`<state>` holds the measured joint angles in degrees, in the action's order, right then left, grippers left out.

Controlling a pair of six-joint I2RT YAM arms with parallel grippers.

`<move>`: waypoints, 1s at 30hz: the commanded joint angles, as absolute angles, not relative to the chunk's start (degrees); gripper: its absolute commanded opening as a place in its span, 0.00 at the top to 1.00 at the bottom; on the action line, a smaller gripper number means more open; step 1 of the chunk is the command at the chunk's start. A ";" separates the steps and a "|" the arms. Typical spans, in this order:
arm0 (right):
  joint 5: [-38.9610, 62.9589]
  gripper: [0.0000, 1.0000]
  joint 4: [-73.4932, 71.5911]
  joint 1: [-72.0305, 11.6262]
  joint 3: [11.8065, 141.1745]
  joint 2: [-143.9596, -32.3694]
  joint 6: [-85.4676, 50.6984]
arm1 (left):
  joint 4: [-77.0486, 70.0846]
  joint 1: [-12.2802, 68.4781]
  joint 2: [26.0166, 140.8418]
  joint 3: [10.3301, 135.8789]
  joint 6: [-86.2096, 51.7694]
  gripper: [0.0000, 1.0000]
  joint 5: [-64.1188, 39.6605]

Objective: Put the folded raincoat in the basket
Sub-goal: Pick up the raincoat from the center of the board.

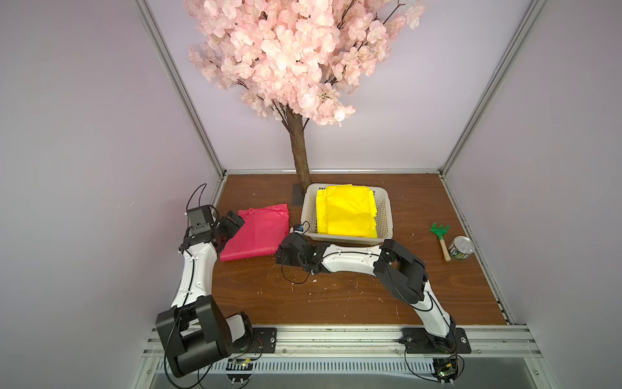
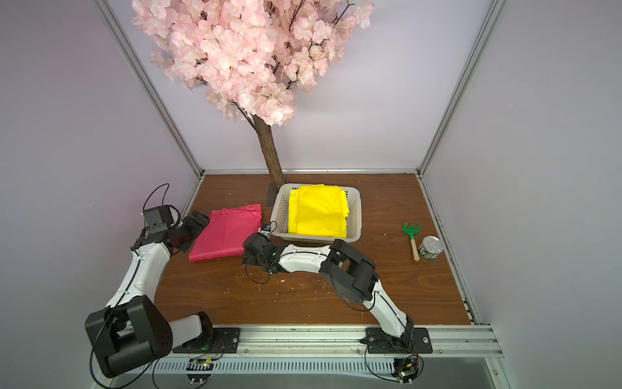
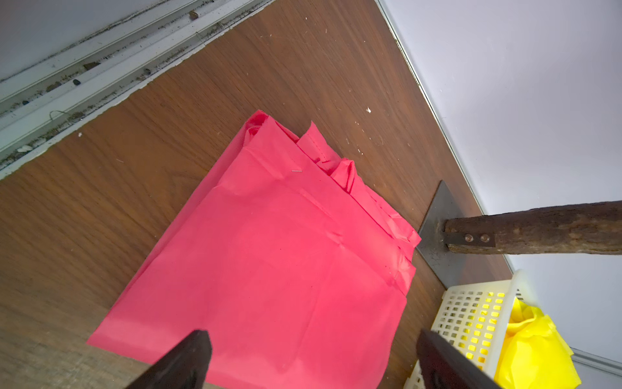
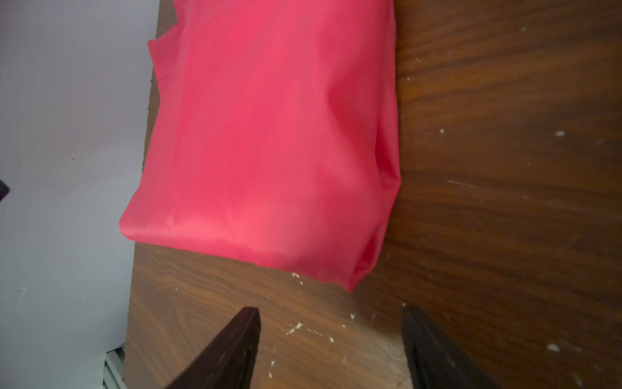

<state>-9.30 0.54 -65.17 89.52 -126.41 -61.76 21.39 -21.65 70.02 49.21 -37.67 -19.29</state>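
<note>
My right gripper will next grab the red raincoat's front corner nearest the basket and leave my left gripper the opposite corner, to lay the raincoat in folded.
A red folded raincoat point(image 1: 257, 235) point(image 2: 229, 235) lies flat on the wooden table, left of the white perforated basket point(image 1: 308, 215) point(image 2: 279, 215). A yellow folded raincoat point(image 1: 346, 212) fills the basket. My left gripper point(image 1: 232, 222) point(image 3: 311, 336) is open at the red raincoat's left edge, and the red sheet point(image 3: 286, 252) shows between its jaws. My right gripper point(image 1: 281, 251) point(image 4: 330, 313) is open over bare table, just short of the red raincoat's point(image 4: 269, 134) front right corner, with nothing between its fingers.
An artificial blossom tree's trunk point(image 1: 300, 158) stands on a metal base plate point(image 1: 298, 195) right behind the basket's left corner. At the far right lie a green toy rake point(image 1: 441, 235) and a tin can point(image 1: 461, 247). Walls close in on three sides.
</note>
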 commanded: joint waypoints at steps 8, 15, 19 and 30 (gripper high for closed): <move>-11.86 0.27 0.84 -64.50 97.59 -131.48 -62.67 | 20.83 -21.34 68.34 48.08 -37.79 0.01 -20.21; -12.13 0.41 0.09 -64.15 97.70 -131.83 -61.24 | 20.92 -21.32 67.75 47.31 -37.58 0.01 -20.11; -11.82 0.64 -1.67 -63.85 95.50 -130.35 -59.50 | 20.92 -21.33 67.77 47.02 -37.38 0.01 -20.02; -9.36 1.00 -0.32 -63.74 99.00 -126.09 -49.06 | 21.43 -21.29 67.68 46.85 -36.92 0.01 -20.03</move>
